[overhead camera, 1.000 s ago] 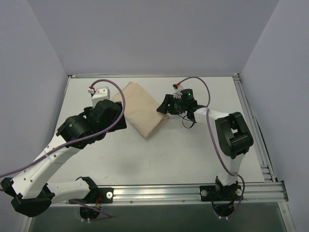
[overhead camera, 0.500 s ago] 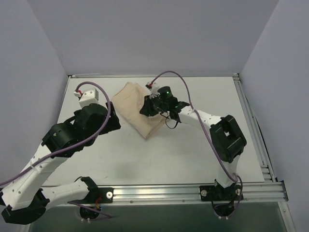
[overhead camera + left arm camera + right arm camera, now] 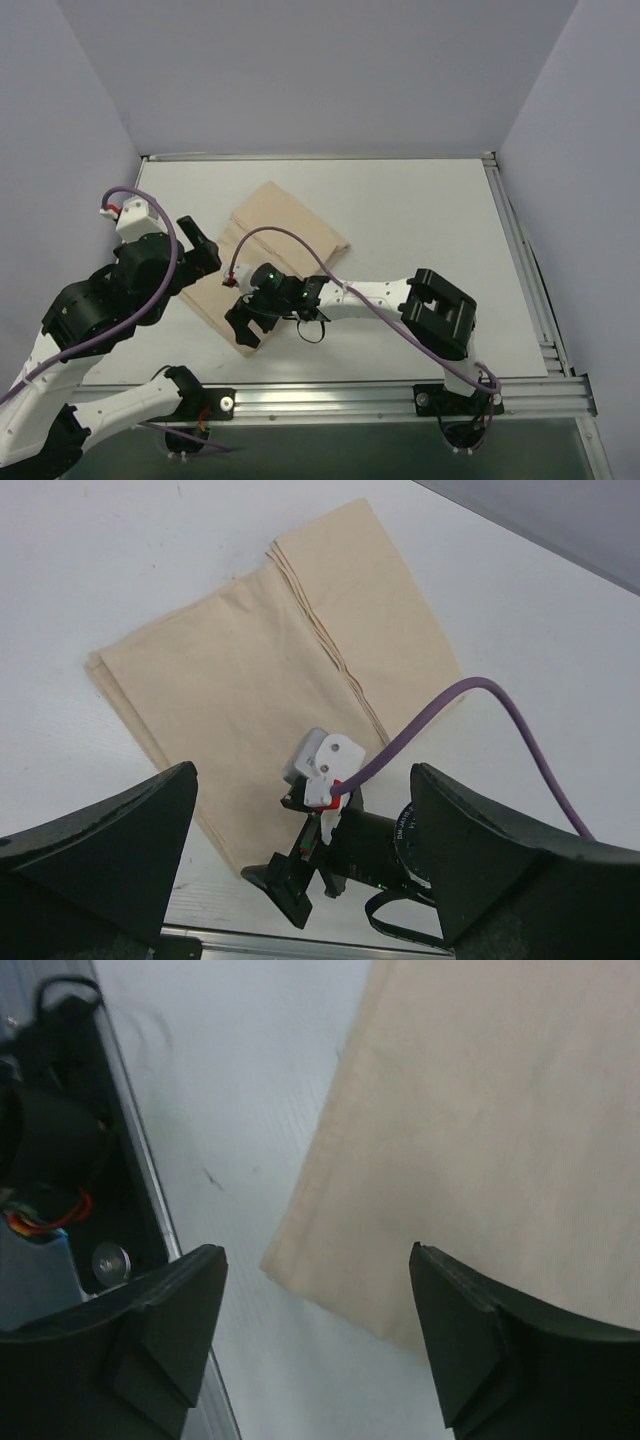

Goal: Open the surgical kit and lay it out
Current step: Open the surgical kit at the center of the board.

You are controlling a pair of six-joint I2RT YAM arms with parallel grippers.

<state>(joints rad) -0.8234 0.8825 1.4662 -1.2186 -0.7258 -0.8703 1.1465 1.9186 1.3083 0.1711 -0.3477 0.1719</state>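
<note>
The robot's right gripper should next grab the beige wrap sheet by its flap at its right side, to pull the sheet across and open the kit.
The beige wrap sheet [image 3: 290, 225] lies partly unfolded on the white table, with one flap spread toward the near left. It also shows in the left wrist view [image 3: 250, 670] and the right wrist view [image 3: 480, 1110]. My right gripper [image 3: 243, 330] reaches across to the flap's near corner. It is open, its jaws wide either side of that corner [image 3: 275, 1260] and just above it. My left gripper [image 3: 205, 245] is open and empty, raised left of the sheet; in its own view [image 3: 300, 770] it looks down on the right gripper [image 3: 300, 870]. The steel tray, scissors and tweezers are hidden.
An aluminium rail [image 3: 350, 400] runs along the table's near edge, close to the right gripper, and shows in the right wrist view [image 3: 130, 1190]. Grey walls enclose the table on the left, back and right. A purple cable [image 3: 450, 710] arcs over the sheet.
My right gripper has swept from the bundle's right corner across to the near left, and a flap now lies spread toward the front. My left arm has drawn back to the left.
</note>
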